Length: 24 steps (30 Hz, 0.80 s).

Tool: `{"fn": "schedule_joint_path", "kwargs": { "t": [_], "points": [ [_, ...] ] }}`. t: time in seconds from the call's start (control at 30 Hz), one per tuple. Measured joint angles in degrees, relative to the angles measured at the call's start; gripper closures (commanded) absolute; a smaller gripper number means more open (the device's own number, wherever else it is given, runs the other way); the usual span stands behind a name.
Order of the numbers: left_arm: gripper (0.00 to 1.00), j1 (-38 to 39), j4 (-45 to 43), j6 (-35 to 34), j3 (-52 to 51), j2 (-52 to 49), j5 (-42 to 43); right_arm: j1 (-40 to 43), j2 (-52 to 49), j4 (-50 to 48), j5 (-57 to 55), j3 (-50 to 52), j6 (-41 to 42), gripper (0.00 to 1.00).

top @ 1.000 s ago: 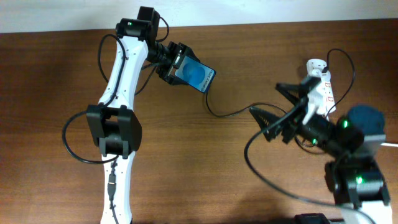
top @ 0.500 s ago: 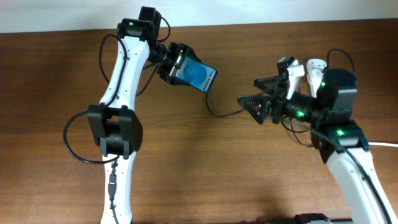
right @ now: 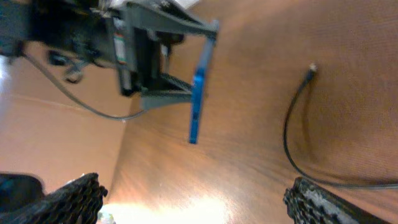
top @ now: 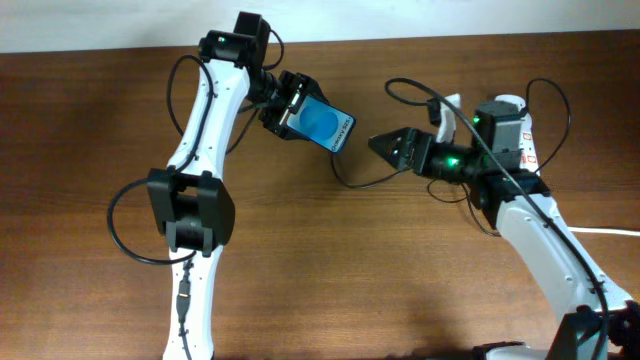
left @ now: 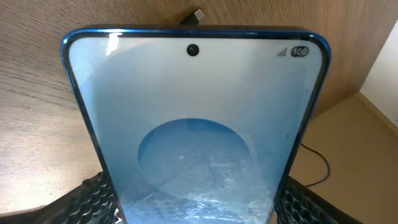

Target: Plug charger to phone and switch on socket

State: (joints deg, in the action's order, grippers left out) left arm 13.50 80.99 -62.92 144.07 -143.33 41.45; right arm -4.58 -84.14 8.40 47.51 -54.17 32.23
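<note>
The phone is to be plugged in, and my left gripper needs to let go of it and hold it again for that. My right gripper should next grab the phone across its screen and back at its loose end (top: 342, 133) (right: 196, 119).
My left gripper (top: 292, 108) is shut on the phone (top: 325, 123), holding it by its long edges above the table at the back, blue screen up. In the left wrist view the phone (left: 196, 124) fills the frame between my fingers (left: 87, 200). The charger, a thin black cable (top: 358, 184), lies on the wood, its plug tip (top: 334, 153) just below the phone's free end. The tip (left: 195, 14) peeks past the phone's top edge. My right gripper (top: 388, 148) hangs open and empty, a short way right of the phone. The right wrist view shows the phone (right: 197, 102) edge-on and the plug tip (right: 311, 68).
The socket (top: 528, 150), a white power strip with red markings, lies at the back right, mostly hidden under my right arm. Its thick white cord (top: 612, 232) runs off the right edge. The robot's own black cables loop beside both arms.
My right arm has swung from the near right up and leftward, bringing its open gripper close to the phone. The left gripper and phone shifted slightly right.
</note>
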Motion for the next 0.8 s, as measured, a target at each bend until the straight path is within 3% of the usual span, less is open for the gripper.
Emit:
{"fn": "schedule_joint_path", "kwargs": {
  "t": [0.13, 0.4, 0.47, 0.8],
  "points": [
    [1.0, 0.7, 0.0, -0.2, 0.0, 0.0, -0.4, -3.6, -0.1, 6.1, -6.2, -4.0, 1.0, 0.02],
    [1.0, 1.8, 0.0, -0.2, 0.0, 0.0, -0.6, -6.4, -0.1, 2.8, -11.0, -7.8, 1.5, 0.0],
    [1.0, 1.9, 0.0, -0.2, 0.0, 0.0, -0.6, -6.4, -0.1, 4.0, -11.8, -7.8, 1.6, 0.1],
    [1.0, 2.0, 0.0, -0.2, 0.0, 0.0, -0.6, -6.4, -0.2, 7.4, -17.7, -7.8, 3.5, 0.16]
  ]
}}
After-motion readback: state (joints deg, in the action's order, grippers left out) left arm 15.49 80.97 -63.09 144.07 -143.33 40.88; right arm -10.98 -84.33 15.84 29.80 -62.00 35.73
